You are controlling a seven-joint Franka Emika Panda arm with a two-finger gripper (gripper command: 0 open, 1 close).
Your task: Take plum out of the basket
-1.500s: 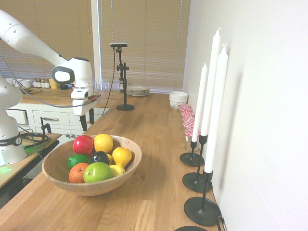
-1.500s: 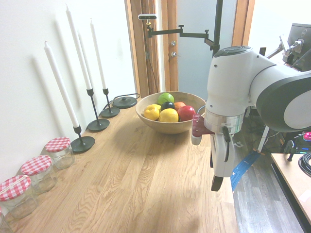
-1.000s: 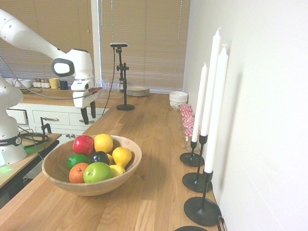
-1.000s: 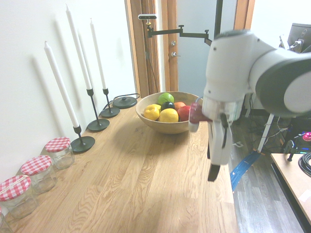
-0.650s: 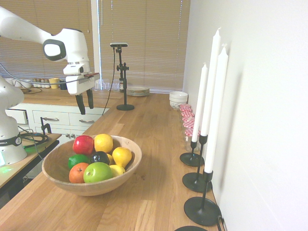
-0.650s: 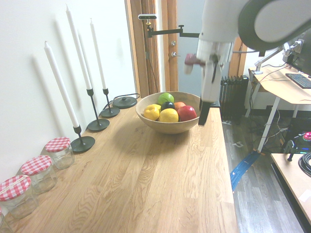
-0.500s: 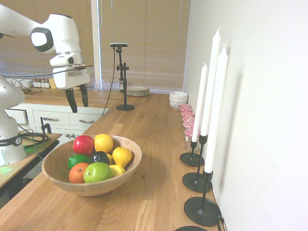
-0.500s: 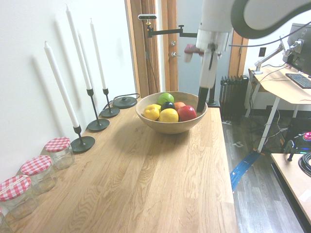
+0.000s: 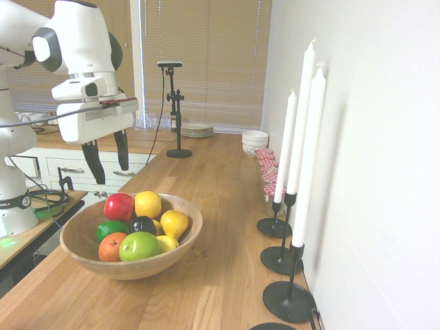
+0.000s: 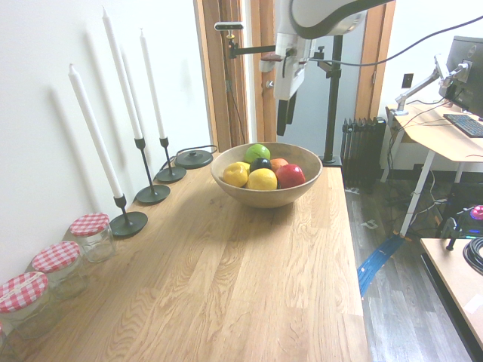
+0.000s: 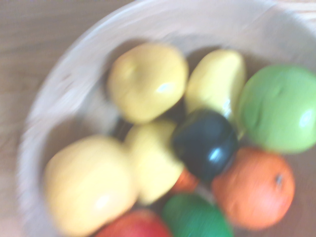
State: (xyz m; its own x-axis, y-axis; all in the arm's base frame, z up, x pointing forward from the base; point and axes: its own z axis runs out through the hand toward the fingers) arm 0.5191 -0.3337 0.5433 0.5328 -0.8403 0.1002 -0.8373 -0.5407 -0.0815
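My gripper grabs the plum by its exposed upper part next, since lemons, an orange and a green apple crowd around the plum.
The basket is a wide wooden bowl near the front of the long wooden counter, also seen in the second exterior view. The plum, small, glossy and almost black, lies in the middle of the fruit pile. In the wrist view the plum sits among lemons, a green apple and an orange inside the basket. My gripper hangs above the basket's far left rim, pointing down, open, with nothing between its fingers. From the other side the gripper is well above the fruit.
A red apple, lemons, a green apple, an orange and a lime surround the plum. Three tall white candles in black holders line the wall. Red-lidded jars and white bowls stand further along.
The arm has risen from beside the counter's edge and swung over to above the basket. The gripper has stayed open and the fruit has not moved.
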